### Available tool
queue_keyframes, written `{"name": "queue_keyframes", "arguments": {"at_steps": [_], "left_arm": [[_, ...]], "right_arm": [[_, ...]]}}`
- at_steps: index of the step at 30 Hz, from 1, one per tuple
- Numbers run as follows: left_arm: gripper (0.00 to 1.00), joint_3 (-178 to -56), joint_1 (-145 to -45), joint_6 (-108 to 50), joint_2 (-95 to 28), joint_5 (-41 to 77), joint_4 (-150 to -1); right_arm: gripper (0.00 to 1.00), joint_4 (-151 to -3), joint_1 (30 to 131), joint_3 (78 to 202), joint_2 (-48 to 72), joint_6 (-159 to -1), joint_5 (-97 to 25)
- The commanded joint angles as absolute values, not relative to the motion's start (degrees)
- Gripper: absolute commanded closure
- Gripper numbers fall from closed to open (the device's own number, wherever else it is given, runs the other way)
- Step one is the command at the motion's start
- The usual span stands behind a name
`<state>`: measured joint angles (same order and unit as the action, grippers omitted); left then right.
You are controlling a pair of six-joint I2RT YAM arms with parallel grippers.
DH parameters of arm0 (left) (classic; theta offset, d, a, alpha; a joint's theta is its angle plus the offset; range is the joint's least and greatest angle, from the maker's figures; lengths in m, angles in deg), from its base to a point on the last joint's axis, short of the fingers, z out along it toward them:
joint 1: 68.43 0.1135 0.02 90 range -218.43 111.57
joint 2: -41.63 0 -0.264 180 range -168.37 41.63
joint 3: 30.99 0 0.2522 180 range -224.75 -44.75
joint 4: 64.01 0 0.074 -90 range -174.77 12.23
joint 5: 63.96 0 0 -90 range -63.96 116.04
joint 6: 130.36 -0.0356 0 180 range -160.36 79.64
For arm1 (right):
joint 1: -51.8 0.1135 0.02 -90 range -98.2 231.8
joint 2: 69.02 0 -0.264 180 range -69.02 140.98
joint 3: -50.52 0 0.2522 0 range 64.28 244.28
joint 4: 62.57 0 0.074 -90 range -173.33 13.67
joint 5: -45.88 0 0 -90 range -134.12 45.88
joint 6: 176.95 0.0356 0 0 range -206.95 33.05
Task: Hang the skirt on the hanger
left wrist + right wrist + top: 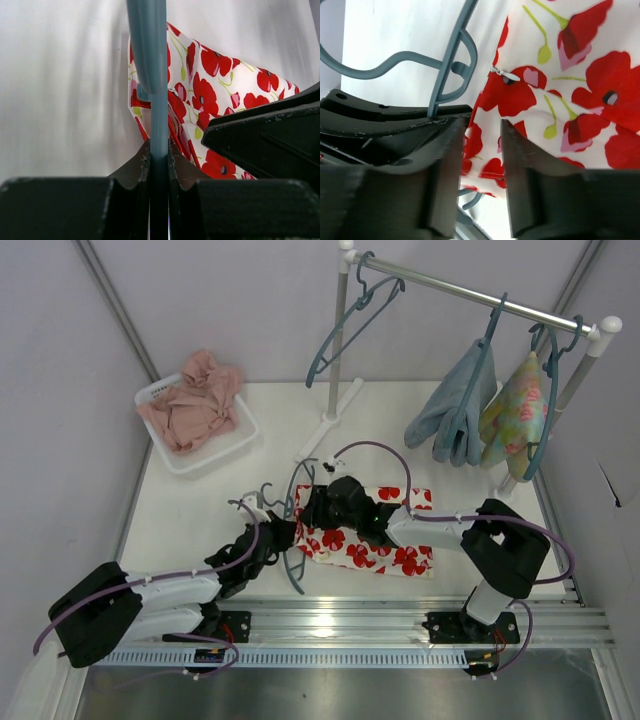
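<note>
My right gripper should close empty next and press its shut tips on the skirt, to steady it while my left gripper moves the hanger farther across, as most of the skirt still lies to one side of the hanger.
The skirt, white with red flowers, lies flat on the table in front of the arms. The teal hanger lies at its left edge. My left gripper is shut on the hanger's bar, with the skirt just beyond. My right gripper sits at the skirt's left end. In the right wrist view its jaws stand a little apart with the skirt's edge beneath them, not gripped. The hanger's hook and neck lie just to the left.
A white basket holding a dusty-pink cloth stands at the back left. A clothes rack stands behind, carrying an empty teal hanger, a blue garment and a pale green floral garment.
</note>
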<state>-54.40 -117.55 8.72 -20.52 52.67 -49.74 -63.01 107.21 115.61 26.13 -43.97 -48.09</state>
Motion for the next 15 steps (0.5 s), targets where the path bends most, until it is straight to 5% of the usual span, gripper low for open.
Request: {"name": "queue_keyframes", "arguments": {"at_steps": [1, 4, 9, 15], "left_arm": [[1.00, -53.8, -118.1, 9.4, -19.0, 53.8, -48.0], [1.00, -53.6, -118.0, 9.3, -18.1, 53.7, -48.9], [1.00, -53.4, -118.0, 9.4, -17.2, 54.1, -49.6], [1.00, -53.8, -118.1, 8.6, -16.6, 53.7, -50.2]], "right_arm": [[0.52, -65.4, 107.5, 115.4, 24.4, -45.7, -47.1], [0.37, -66.9, 107.3, 116.1, 22.0, -45.9, -47.0], [0.37, -70.0, 107.3, 116.8, 17.9, -46.6, -49.8], [0.84, -70.5, 107.3, 114.2, 17.7, -47.7, -50.2]]}}
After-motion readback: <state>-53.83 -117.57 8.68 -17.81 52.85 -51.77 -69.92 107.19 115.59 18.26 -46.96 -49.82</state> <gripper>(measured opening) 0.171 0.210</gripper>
